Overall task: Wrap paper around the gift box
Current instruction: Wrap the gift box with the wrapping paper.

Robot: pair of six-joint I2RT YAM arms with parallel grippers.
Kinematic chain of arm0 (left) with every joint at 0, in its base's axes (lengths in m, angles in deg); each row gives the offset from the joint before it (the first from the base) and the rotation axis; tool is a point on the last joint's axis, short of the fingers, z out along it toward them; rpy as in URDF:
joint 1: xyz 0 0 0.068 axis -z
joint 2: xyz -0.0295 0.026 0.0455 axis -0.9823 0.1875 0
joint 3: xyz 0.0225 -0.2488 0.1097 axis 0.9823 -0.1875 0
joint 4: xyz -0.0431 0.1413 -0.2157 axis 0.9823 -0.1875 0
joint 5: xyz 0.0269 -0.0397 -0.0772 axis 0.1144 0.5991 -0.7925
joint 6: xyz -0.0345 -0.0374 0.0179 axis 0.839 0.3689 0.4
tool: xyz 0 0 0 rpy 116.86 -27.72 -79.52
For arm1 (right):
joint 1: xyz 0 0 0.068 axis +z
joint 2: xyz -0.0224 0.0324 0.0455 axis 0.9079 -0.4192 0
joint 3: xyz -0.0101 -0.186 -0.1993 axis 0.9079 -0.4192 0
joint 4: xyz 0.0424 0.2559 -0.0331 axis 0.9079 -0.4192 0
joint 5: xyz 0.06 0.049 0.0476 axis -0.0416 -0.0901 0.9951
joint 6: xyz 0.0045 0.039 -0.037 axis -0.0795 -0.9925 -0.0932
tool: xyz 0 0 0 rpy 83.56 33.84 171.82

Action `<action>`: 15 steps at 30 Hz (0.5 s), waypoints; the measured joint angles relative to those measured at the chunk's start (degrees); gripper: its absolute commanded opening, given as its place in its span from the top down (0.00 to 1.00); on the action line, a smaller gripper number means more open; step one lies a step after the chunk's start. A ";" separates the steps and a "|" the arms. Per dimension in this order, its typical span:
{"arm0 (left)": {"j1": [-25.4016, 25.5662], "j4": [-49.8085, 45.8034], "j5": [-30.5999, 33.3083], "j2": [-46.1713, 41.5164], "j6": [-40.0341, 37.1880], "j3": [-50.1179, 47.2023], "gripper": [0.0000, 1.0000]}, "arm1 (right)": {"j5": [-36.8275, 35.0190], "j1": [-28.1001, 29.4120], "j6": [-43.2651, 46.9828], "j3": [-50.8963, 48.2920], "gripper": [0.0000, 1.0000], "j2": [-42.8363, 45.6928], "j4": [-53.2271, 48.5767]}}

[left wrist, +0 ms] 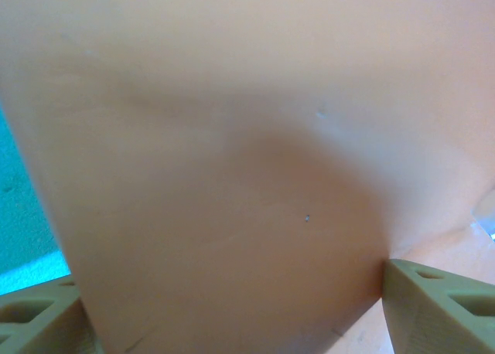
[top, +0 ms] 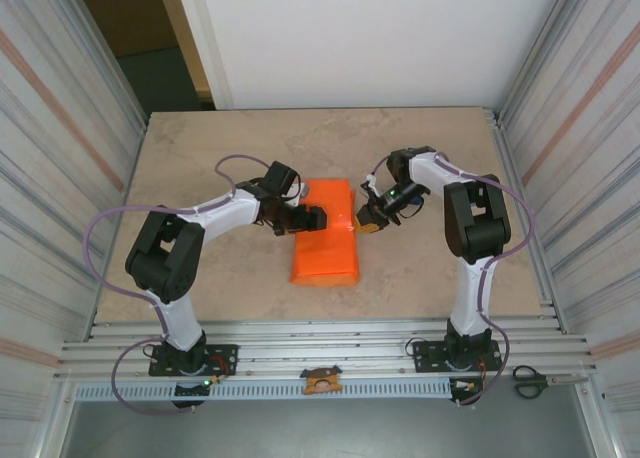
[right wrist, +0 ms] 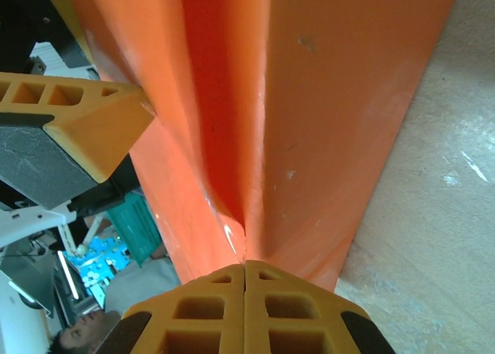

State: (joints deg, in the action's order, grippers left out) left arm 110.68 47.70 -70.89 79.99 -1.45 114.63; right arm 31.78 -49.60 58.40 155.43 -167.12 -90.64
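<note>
The pinched fold meets the crease and would lie against the parcel's edge, so my right gripper should release it now.
The orange paper (top: 326,240) lies folded into a long parcel at mid-table. The gift box is hidden under it. My right gripper (top: 372,221) sits at the parcel's right edge, shut on a pinched fold of the paper (right wrist: 309,99), with its fingertips (right wrist: 245,263) meeting on the crease. My left gripper (top: 312,219) reaches onto the parcel from the left. Its jaws are open wide and its fingers (left wrist: 441,308) sit on either side of a pale span of paper (left wrist: 232,153). One left fingertip (right wrist: 93,126) touches the paper's side.
The tan table (top: 200,158) is walled in by ribbed panels left and right. Scissors (top: 530,381) lie on the front rail at the right. A small brown object (top: 322,380) sits at the rail's middle. Bare tabletop (right wrist: 441,215) lies right of the parcel.
</note>
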 measured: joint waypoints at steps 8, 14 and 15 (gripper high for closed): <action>0.00 0.00 0.00 0.00 -0.02 -0.02 0.17 | 0.07 0.00 -0.02 -0.04 0.88 0.00 0.17; 0.00 -0.02 0.00 0.00 -0.02 0.00 0.18 | 0.48 0.00 -0.13 -0.04 0.78 0.00 0.61; 0.00 0.00 0.00 0.00 -0.02 0.00 0.18 | 0.57 0.00 -0.17 -0.04 0.75 0.00 0.70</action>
State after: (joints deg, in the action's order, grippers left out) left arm 110.68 47.70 -70.89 79.99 -1.47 114.63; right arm 32.35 -49.60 58.22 155.38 -167.12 -89.94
